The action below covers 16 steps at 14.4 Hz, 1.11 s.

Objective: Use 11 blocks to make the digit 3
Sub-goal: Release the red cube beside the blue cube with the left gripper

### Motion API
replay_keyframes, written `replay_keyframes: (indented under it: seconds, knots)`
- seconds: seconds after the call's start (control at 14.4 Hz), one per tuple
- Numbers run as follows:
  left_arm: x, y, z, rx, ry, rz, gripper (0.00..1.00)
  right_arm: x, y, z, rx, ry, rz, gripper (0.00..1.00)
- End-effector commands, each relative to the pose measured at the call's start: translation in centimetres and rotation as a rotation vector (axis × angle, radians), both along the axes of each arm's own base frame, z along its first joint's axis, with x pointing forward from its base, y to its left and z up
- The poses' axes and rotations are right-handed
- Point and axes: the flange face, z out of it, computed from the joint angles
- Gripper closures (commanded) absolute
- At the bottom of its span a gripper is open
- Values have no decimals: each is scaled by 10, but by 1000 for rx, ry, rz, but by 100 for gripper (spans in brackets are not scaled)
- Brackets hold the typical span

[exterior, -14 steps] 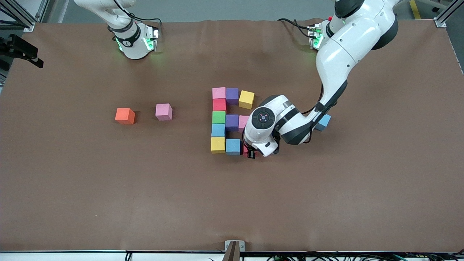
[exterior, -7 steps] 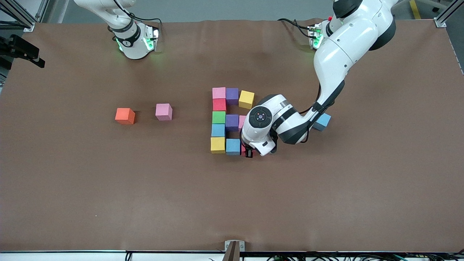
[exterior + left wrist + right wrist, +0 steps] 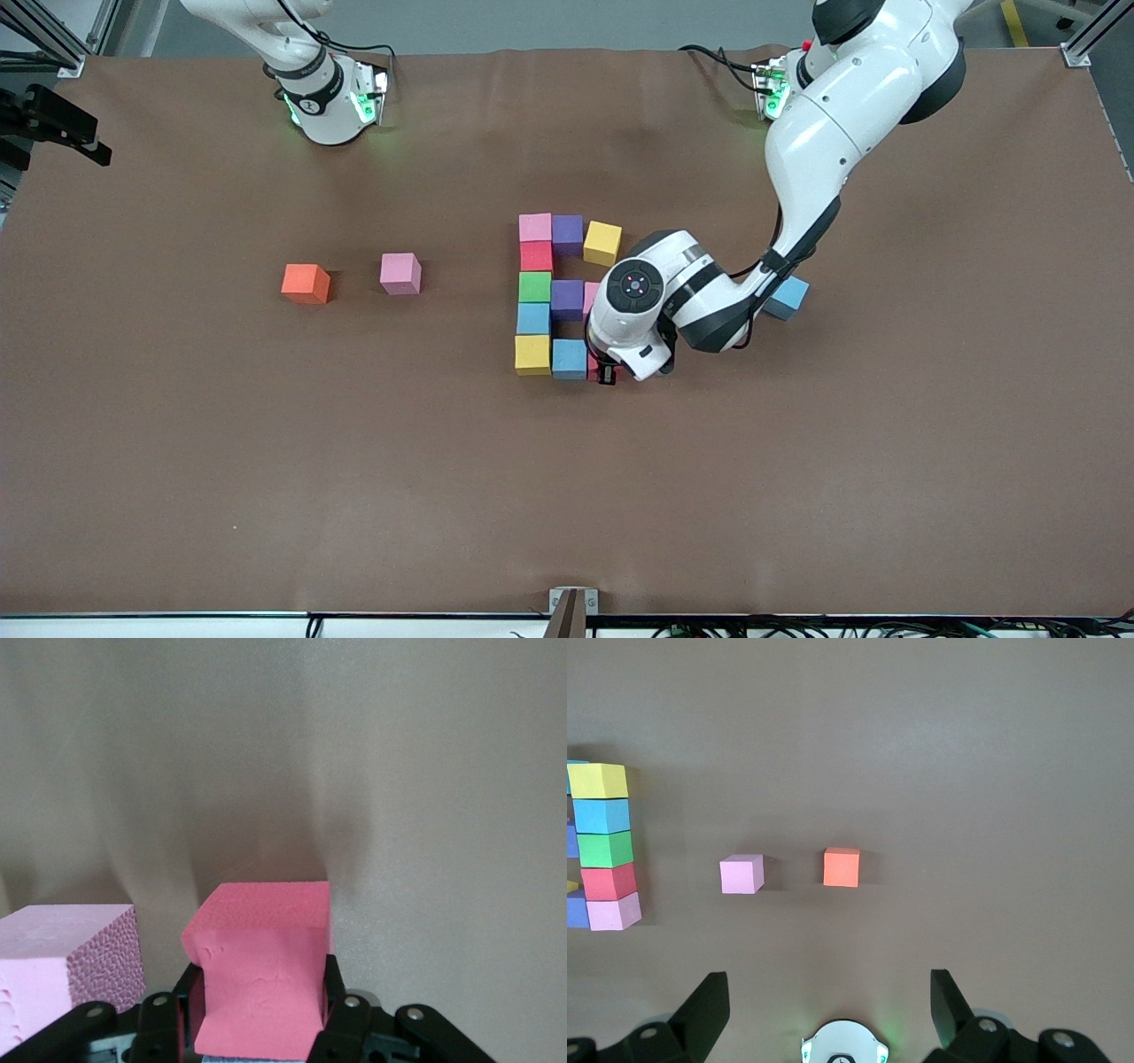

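The red block [image 3: 261, 983], down on the brown cloth beside the light blue block, would stand: my left gripper should open.
My left gripper [image 3: 608, 372] is shut on a red block [image 3: 261, 983], held low beside the light blue block [image 3: 570, 358] in the row nearest the front camera. That row starts with a yellow block [image 3: 532, 354]. A column of light blue [image 3: 533, 318], green [image 3: 534, 286], red [image 3: 536, 256] and pink [image 3: 535, 227] blocks runs away from it. Purple [image 3: 567, 299] and pink [image 3: 66, 961] blocks form a middle row; purple [image 3: 568, 234] and yellow [image 3: 602, 243] blocks form the farthest row. My right gripper [image 3: 827, 997] hangs open high over its base, waiting.
A loose pink block [image 3: 400, 273] and an orange cube [image 3: 306, 283] lie toward the right arm's end. Another light blue block [image 3: 787, 298] sits partly under the left arm's forearm. Brown cloth [image 3: 567, 496] covers the table.
My left gripper has shifted slightly toward the light blue block in the nearest row, carrying the red block. The right arm's gripper has moved slightly to the right.
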Motion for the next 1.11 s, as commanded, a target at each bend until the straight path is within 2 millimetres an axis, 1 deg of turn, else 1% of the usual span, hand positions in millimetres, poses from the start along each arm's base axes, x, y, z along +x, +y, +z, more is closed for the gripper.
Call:
replay_keyframes:
  seconds: [0.0, 0.35, 0.63, 0.7, 0.76, 0.83, 0.9, 0.97, 1.04]
  knots:
    - [2, -8, -5, -21, 17, 9, 74, -8, 1, 4, 5, -11, -3, 0]
    - [0, -14, -7, -26, 17, 5, 74, -8, 2, 4, 5, -11, 0, 0]
    - [1, -14, -7, -29, 15, 5, 74, -8, 2, 4, 5, -13, 1, 0]
    - [1, -15, -7, -31, 14, 6, 73, -8, 2, 4, 5, -11, 0, 0]
    - [2, -14, -6, -30, 11, 5, 57, -8, 1, 4, 4, -11, 0, 0]
    - [3, -13, -6, -31, 12, 7, 26, -8, 1, 4, 4, -11, 1, 0]
    - [3, -13, -2, -32, 7, 6, 3, -8, 1, 4, 4, -11, 1, 0]
    - [6, -10, 1, -33, 3, 13, 0, -8, 1, 4, 4, -11, 1, 0]
    - [7, -9, 4, -33, 1, 15, 0, -8, 1, 4, 4, -11, 1, 0]
